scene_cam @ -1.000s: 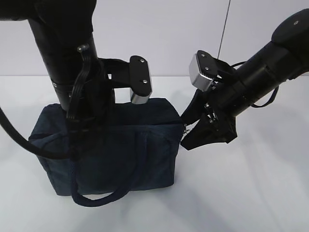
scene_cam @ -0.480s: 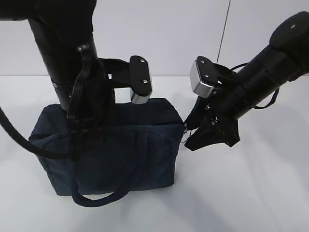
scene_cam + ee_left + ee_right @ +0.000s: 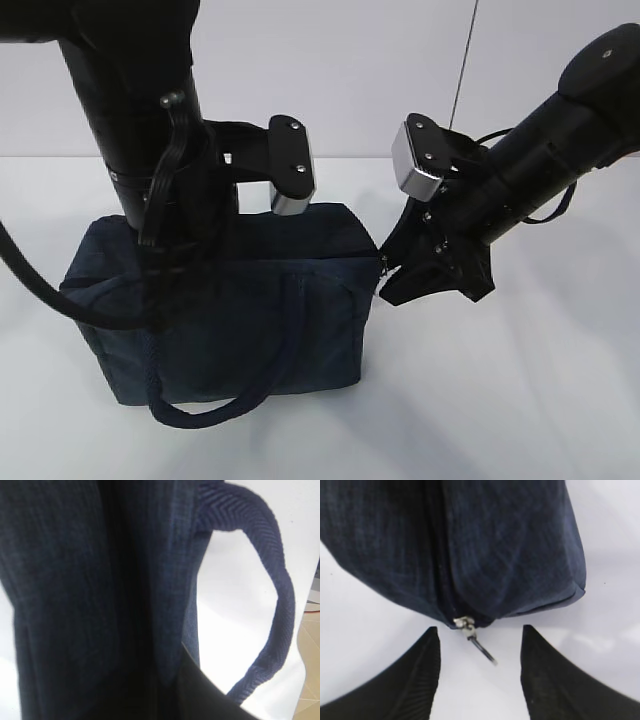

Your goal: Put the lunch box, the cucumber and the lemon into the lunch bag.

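Note:
My right gripper grips the metal zipper pull by its free dangling end (image 3: 486, 653) next, since the slider (image 3: 464, 623) sits tight against the navy fabric.
The navy lunch bag (image 3: 260, 300) stands on the white table with its top zipped shut. One looped handle (image 3: 200, 410) hangs down its front. My left arm reaches down onto the bag's top left. In the left wrist view the bag's fabric (image 3: 100, 580) fills the frame and runs into the shut jaws, beside a dark finger (image 3: 210, 700). My right gripper (image 3: 479, 628) is open at the bag's right end (image 3: 470, 540). Its fingers stand on either side of the metal zipper pull (image 3: 479, 642) without touching it. The lunch box, the cucumber and the lemon are out of view.
The white table (image 3: 520, 400) stretches to the right of the bag and in front of it. A thin dark line (image 3: 462, 60) runs down the wall behind my right arm. Tiled floor (image 3: 310, 655) shows past the table's edge in the left wrist view.
My right gripper's jaws have narrowed around the zipper pull, and the arm has shifted slightly. The bag and the left arm have not moved.

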Motion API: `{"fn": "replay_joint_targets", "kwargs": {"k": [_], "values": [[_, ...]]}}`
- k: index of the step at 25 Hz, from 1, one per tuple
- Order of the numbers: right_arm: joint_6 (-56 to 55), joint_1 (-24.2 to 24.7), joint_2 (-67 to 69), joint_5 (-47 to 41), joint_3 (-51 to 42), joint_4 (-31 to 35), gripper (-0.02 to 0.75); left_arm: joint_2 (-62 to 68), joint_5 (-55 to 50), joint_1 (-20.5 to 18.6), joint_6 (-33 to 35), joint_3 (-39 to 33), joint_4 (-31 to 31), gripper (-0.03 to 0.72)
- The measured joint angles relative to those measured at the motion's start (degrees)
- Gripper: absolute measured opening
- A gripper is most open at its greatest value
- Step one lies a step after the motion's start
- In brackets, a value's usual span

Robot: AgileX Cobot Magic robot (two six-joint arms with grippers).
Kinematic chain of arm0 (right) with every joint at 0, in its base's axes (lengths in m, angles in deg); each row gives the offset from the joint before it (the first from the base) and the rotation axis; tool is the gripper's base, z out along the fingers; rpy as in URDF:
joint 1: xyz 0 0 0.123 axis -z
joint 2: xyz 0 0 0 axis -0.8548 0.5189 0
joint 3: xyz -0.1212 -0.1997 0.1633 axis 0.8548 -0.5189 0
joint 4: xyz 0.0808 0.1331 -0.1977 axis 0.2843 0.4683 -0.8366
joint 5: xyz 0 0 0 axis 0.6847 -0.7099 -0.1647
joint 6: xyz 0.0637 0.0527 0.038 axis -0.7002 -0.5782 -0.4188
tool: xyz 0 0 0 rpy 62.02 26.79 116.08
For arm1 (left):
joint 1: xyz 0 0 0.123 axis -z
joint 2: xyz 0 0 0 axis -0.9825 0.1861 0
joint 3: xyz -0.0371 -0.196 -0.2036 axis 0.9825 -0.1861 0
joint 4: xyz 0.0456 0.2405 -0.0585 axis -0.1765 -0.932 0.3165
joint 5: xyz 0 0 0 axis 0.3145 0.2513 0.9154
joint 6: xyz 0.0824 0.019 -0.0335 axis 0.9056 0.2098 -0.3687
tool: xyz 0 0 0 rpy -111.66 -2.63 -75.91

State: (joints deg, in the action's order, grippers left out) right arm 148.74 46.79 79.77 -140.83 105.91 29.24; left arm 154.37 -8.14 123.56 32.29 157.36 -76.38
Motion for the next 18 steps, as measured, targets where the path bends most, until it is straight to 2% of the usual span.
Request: {"fn": "replay_joint_targets", "kwargs": {"k": [10, 18], "values": [[0.2, 0.0, 0.1, 0.0, 0.0, 0.8, 0.368, 0.0, 0.0, 0.0, 0.0, 0.0, 0.0, 0.001], [0.4, 0.0, 1.2, 0.1, 0.0, 0.8, 0.28, 0.0, 0.0, 0.0, 0.0, 0.0, 0.0, 0.001]]}}
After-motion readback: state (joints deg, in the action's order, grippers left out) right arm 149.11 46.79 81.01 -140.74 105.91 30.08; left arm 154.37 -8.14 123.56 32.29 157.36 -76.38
